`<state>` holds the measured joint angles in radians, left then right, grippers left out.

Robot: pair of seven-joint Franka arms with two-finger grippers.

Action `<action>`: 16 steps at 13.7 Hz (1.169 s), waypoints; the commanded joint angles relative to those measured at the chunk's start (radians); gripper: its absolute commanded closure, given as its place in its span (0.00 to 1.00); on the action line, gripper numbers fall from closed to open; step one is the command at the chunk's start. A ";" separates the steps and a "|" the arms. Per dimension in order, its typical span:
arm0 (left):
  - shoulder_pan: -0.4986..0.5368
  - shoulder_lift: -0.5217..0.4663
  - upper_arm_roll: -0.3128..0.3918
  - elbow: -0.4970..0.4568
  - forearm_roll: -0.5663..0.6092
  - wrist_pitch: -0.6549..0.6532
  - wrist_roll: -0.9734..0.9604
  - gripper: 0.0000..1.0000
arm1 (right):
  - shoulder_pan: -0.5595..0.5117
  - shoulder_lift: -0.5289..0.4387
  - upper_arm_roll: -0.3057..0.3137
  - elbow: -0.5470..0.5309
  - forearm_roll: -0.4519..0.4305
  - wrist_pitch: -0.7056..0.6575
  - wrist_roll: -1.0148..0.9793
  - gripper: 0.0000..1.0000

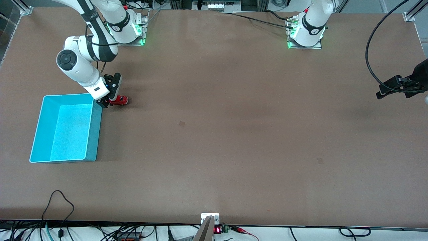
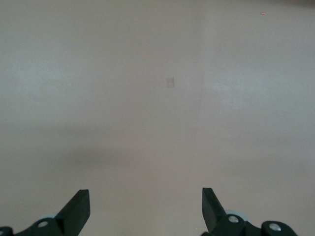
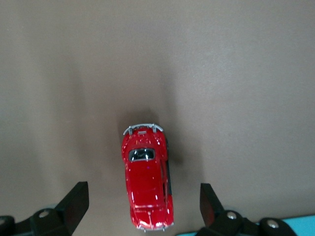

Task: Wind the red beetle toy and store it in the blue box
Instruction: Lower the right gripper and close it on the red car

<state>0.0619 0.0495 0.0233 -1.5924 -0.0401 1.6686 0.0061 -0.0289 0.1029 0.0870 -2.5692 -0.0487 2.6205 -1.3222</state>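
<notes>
It isn't time to close yet: my spread fingers are above the red beetle toy's sides in the right wrist view. My right gripper needs to move down first, then close on the toy.
The red beetle toy [image 1: 119, 100] sits on the brown table right beside the corner of the blue box [image 1: 67, 129] that is farthest from the front camera. In the right wrist view the red beetle toy [image 3: 146, 184] lies between the two spread fingers, touching neither. My right gripper [image 1: 112, 97] is open and low over the toy, and shows in its own view too [image 3: 143, 206]. A sliver of the blue box [image 3: 295, 223] shows at that view's edge. The box is empty. My left gripper [image 2: 146, 209] is open and empty; it waits over the table's edge at the left arm's end [image 1: 398, 87].
A black cable [image 1: 372, 43] loops over the table at the left arm's end. Two small dark marks [image 1: 182, 123] lie on the tabletop. Cables and a small device [image 1: 210, 226] sit along the table's edge nearest the front camera.
</notes>
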 commanded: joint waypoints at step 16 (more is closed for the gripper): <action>-0.005 -0.037 -0.020 -0.004 -0.001 -0.069 -0.034 0.00 | -0.016 0.098 0.008 -0.023 -0.002 0.121 -0.026 0.73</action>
<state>0.0620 0.0164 0.0083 -1.6034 -0.0402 1.6280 -0.0154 -0.0293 0.2068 0.0869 -2.5901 -0.0487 2.7299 -1.3257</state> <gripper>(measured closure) 0.000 0.207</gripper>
